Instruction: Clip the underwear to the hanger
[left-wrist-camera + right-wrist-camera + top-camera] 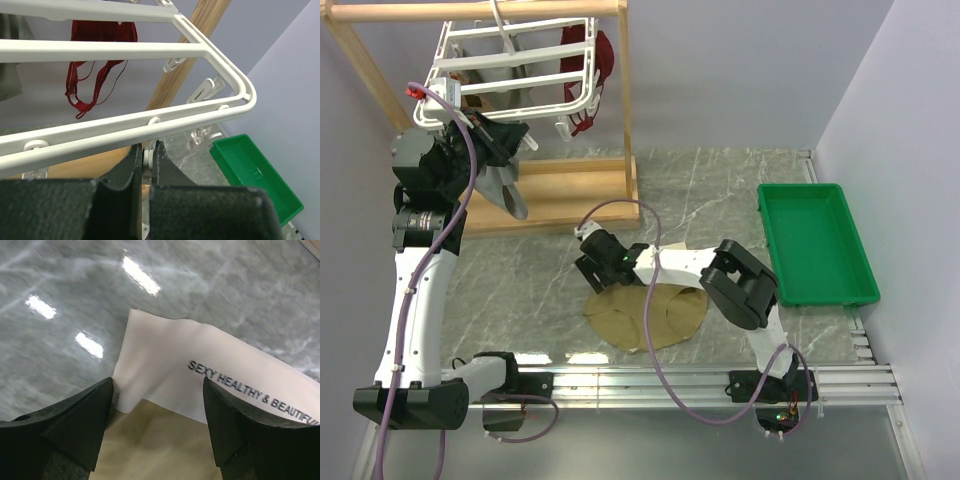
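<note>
The tan underwear (pixel 650 315) has a pale edge that should stay free to go into the clip. My right gripper should reach the underwear and grab its waistband corner.
The tan underwear (pixel 650 315) lies flat on the marble table near the front. In the right wrist view its tan cloth (pixel 165 445) ends in a pale waistband (pixel 200 375) with black lettering. My right gripper (pixel 600 262) is open, low over the left end of that waistband, one finger on each side of its corner (pixel 157 405). The white grid hanger (pixel 510 70) hangs from the wooden stand at the back left. My left gripper (pixel 510 135) is raised under the hanger's front rail (pixel 125 130), its jaws shut on a small white clip (pixel 148 159).
The wooden frame stand (pixel 620 120) carries the hanger. A dark red garment (pixel 595 70) hangs at its right side, and shows in the left wrist view (pixel 100 35). A grey garment (pixel 505 190) hangs below the rack. A green tray (pixel 815 245) sits at the right.
</note>
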Motion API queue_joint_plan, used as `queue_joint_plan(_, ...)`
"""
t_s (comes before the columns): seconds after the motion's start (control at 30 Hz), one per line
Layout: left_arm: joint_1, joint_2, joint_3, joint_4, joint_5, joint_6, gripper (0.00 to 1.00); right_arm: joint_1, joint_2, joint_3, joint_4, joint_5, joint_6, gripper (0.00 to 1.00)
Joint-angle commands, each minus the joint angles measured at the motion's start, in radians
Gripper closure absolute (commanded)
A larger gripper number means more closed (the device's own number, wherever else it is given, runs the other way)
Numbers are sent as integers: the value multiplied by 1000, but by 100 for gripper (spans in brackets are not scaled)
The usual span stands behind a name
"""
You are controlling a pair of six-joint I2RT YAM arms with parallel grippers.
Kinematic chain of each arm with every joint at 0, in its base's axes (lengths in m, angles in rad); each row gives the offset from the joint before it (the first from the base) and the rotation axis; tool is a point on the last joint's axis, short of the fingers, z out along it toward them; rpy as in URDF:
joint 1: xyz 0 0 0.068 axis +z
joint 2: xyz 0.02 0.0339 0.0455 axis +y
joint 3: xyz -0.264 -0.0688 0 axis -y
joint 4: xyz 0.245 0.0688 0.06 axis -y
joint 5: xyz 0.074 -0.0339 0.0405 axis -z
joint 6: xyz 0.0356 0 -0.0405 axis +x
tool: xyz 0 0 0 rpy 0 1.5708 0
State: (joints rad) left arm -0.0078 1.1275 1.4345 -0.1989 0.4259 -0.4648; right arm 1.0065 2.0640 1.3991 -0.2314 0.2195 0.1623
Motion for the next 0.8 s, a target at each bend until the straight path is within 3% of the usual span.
queue_joint_plan(0.0, 2, -25, -3, 10, 30, 5, 100, -23, -39, -46, -49, 0, -17, 21)
queue_joint_plan(0.1, 2, -25, -2, 10, 25, 0, 100, -40, -30, -64, -48, -40, -3, 25)
queue_joint_plan(0.17, 2, -25, 1, 9, 25, 2, 100, -57, -22, -68, -49, -72, 14, 36)
queue_joint_plan(0.3, 0, -14, 12, 4, 24, -5, 100, -81, -4, -58, -46, -172, 10, 58)
queue_joint_plan(0.43, 2, -11, 12, 3, 27, -8, 100, -114, 16, -42, -46, -253, 5, 90)
queue_joint_plan(0.5, 2, -9, 11, 6, 27, -11, 100, -132, 13, -40, -26, -287, 11, 100)
queue_joint_plan(0.57, 2, -11, 7, 7, 31, -9, 100, -146, -30, -52, 10, -290, 22, 100)
queue_joint_plan(0.77, 2, -15, 0, 1, 53, -23, 100, -158, -230, -163, 332, -223, -50, 100)
